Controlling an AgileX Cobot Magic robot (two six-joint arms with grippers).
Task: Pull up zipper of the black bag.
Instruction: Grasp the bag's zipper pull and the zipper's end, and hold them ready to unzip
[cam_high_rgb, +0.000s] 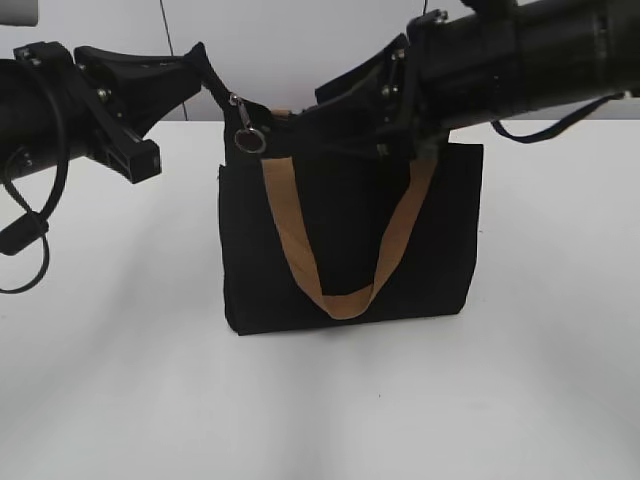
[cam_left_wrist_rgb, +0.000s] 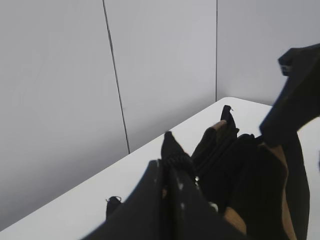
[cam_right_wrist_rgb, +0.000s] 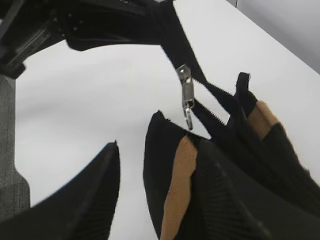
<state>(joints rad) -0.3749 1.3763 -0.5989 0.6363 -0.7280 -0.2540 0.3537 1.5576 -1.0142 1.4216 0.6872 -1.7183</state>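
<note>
The slider (cam_high_rgb: 235, 100) sits tight against the black fabric tape, so the robot's right gripper should next grab the silver zipper by its free-hanging ring to pull it up.
The black bag (cam_high_rgb: 440, 240) stands upright on the white table, its tan handle (cam_high_rgb: 290, 230) hanging down the front. My left gripper (cam_high_rgb: 205, 68) is shut on the black fabric tab at the left end of the zipper (cam_high_rgb: 236, 108) and holds it up and to the left. The pinched tab shows between its fingers in the left wrist view (cam_left_wrist_rgb: 169, 159). The silver pull (cam_right_wrist_rgb: 186, 92) and its ring (cam_high_rgb: 250, 140) hang just below that tab. My right gripper (cam_high_rgb: 330, 105) is open at the bag's top edge, its fingers (cam_right_wrist_rgb: 157, 155) astride a fold of fabric and tan strap.
The white table (cam_high_rgb: 110, 380) stretches around the bag on all sides. A grey panelled wall (cam_left_wrist_rgb: 60, 90) rises behind it. The left arm's cable (cam_high_rgb: 30, 235) loops down at the left edge.
</note>
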